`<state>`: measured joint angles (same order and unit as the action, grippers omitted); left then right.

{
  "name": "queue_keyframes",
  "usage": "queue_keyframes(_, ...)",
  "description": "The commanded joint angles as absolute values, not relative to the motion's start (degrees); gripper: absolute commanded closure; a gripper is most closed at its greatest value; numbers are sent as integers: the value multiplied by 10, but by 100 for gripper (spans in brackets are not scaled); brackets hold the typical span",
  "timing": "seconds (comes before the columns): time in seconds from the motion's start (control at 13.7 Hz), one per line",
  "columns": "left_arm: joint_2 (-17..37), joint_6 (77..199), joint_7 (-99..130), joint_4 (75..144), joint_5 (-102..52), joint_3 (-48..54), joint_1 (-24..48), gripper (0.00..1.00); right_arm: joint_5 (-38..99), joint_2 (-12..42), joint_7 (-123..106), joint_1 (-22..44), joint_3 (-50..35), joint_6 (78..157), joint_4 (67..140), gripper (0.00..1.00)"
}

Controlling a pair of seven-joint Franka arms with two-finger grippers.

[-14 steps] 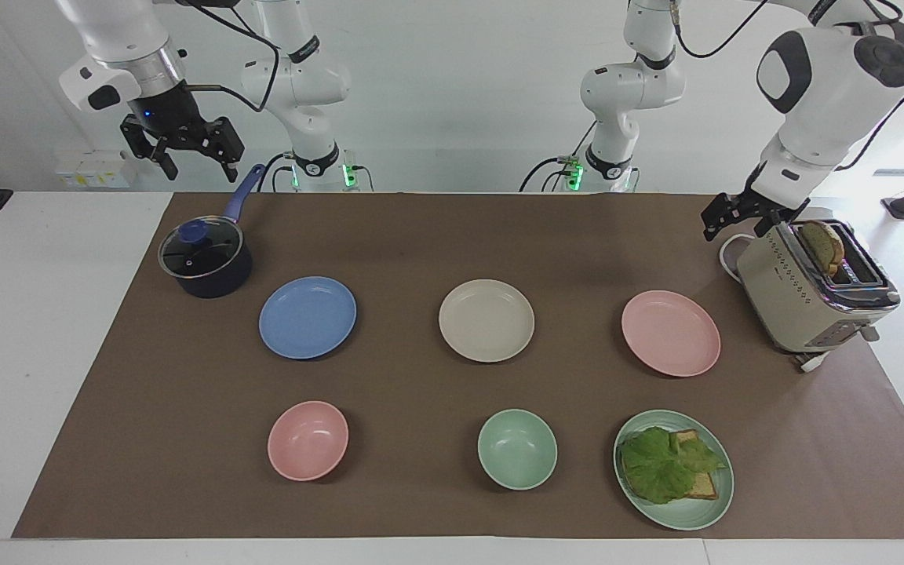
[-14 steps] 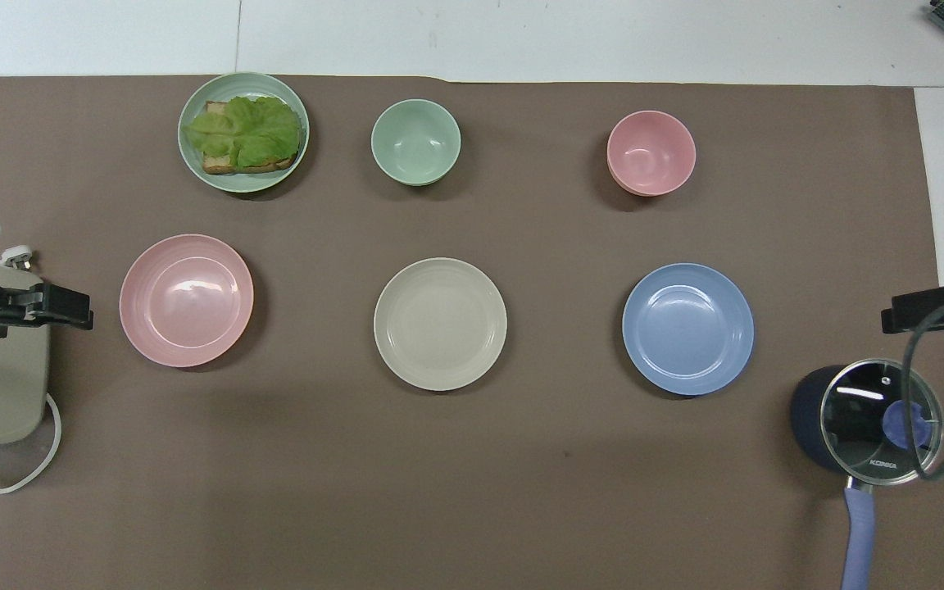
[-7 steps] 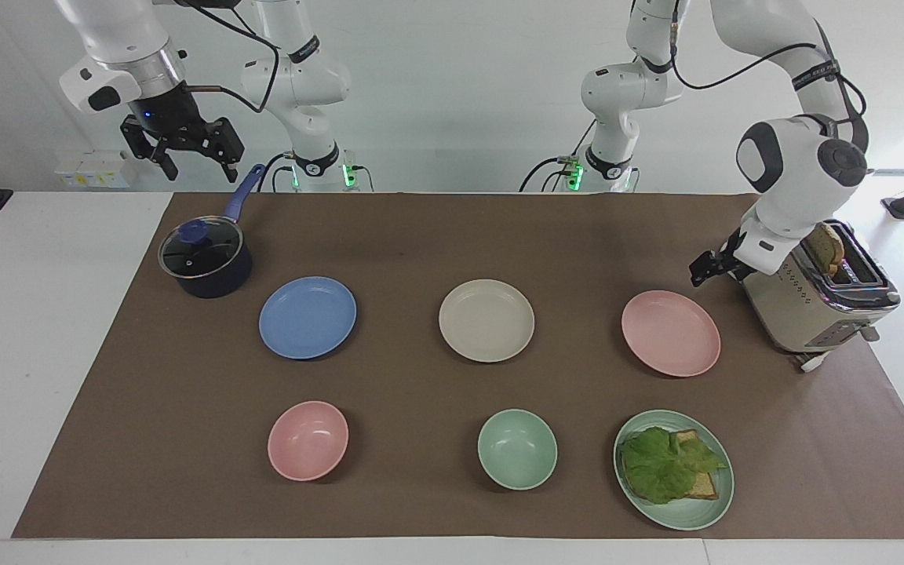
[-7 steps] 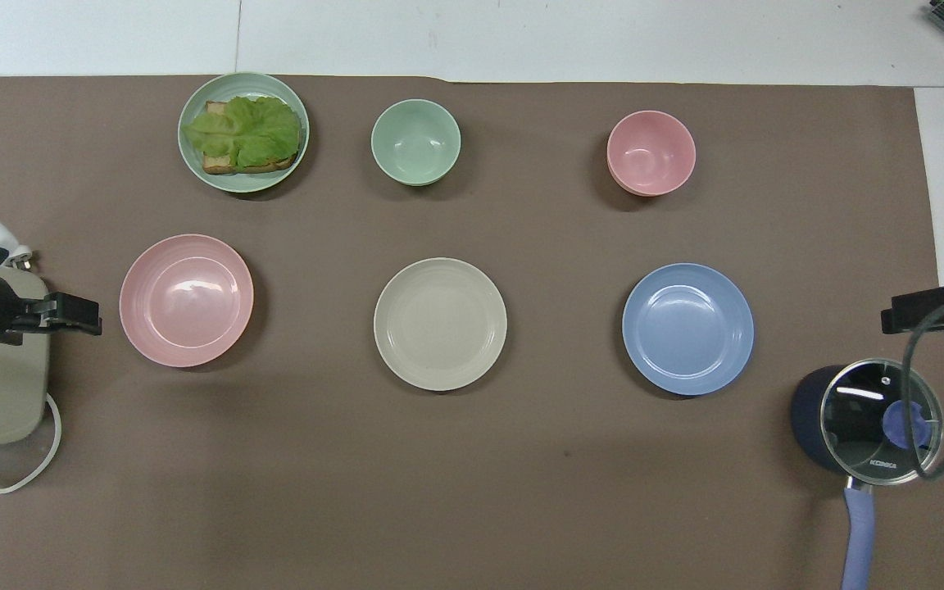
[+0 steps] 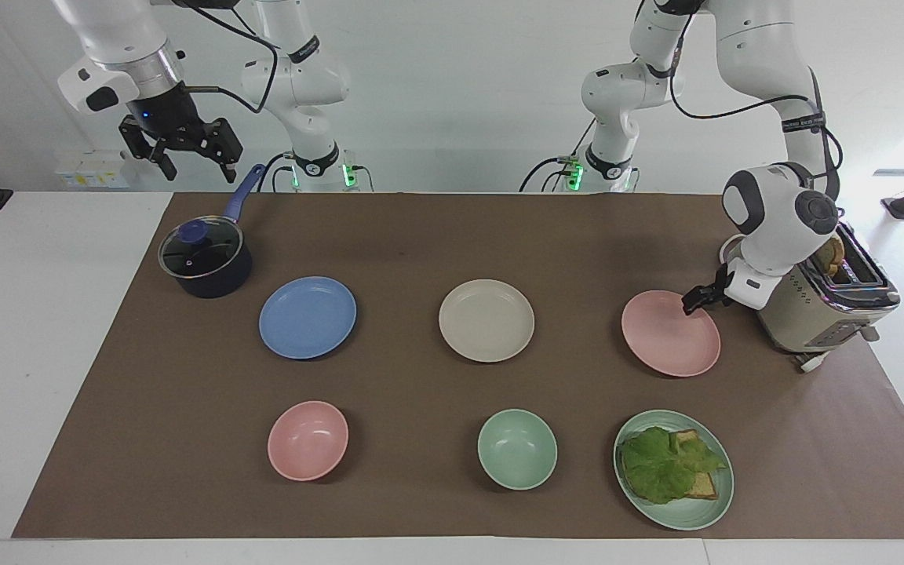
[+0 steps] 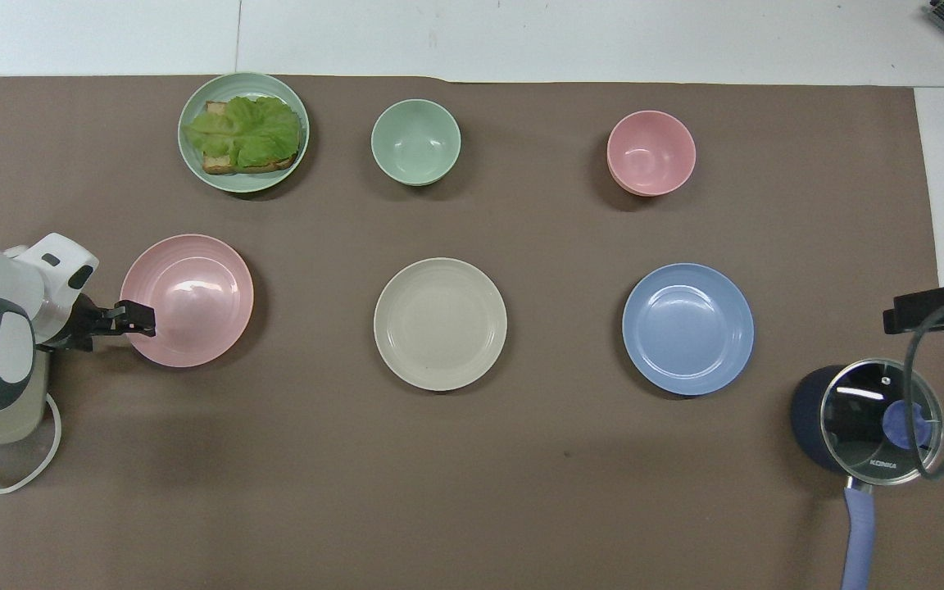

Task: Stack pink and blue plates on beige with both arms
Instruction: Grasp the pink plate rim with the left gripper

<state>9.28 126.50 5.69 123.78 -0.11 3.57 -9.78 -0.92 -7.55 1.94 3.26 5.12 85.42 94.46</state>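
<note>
The pink plate is far wider than the fingers of my left gripper, so my left gripper will take the plate by its thin rim [image 6: 133, 338] next.
Three plates lie in a row on the brown mat: the blue plate [image 5: 308, 317] [image 6: 687, 329] toward the right arm's end, the beige plate [image 5: 486, 320] [image 6: 440, 324] in the middle, and the pink plate [image 5: 668, 337] [image 6: 193, 303] toward the left arm's end. My left gripper [image 5: 694, 300] [image 6: 138, 318] is low at the pink plate's rim, on the toaster's side, open and holding nothing. I cannot tell whether it touches the rim. My right gripper [image 5: 189, 157] [image 6: 923, 310] hangs open and high by the saucepan, on the side away from its handle.
A dark saucepan [image 5: 205, 263] with a glass lid stands beside the blue plate. A beige toaster [image 5: 821, 302] stands close to the pink plate, under the left arm. Farther from the robots are a pink bowl [image 5: 308, 439], a green bowl [image 5: 516, 449] and a green plate [image 5: 679, 519] with lettuce and bread.
The left arm has swung down from over the toaster, bringing its gripper to the pink plate's rim. The right arm has barely moved. No plate has shifted.
</note>
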Motion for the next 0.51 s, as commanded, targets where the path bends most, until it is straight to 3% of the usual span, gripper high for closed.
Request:
queue_keyframes(0.0, 84, 1276, 76, 1254, -4, 40, -102, 43, -13, -75, 6, 25, 49, 850, 945, 0)
queue_keyframes(0.07, 83, 1274, 76, 1254, -4, 40, -102, 71, -13, -75, 6, 25, 49, 849, 945, 0)
queue_keyframes(0.22, 83, 1271, 76, 1253, -4, 40, -102, 96, -13, -75, 6, 25, 49, 849, 945, 0)
queue_keyframes(0.44, 86, 1257, 76, 1245, -17, 40, -96, 100, -13, -75, 6, 25, 49, 850, 945, 0)
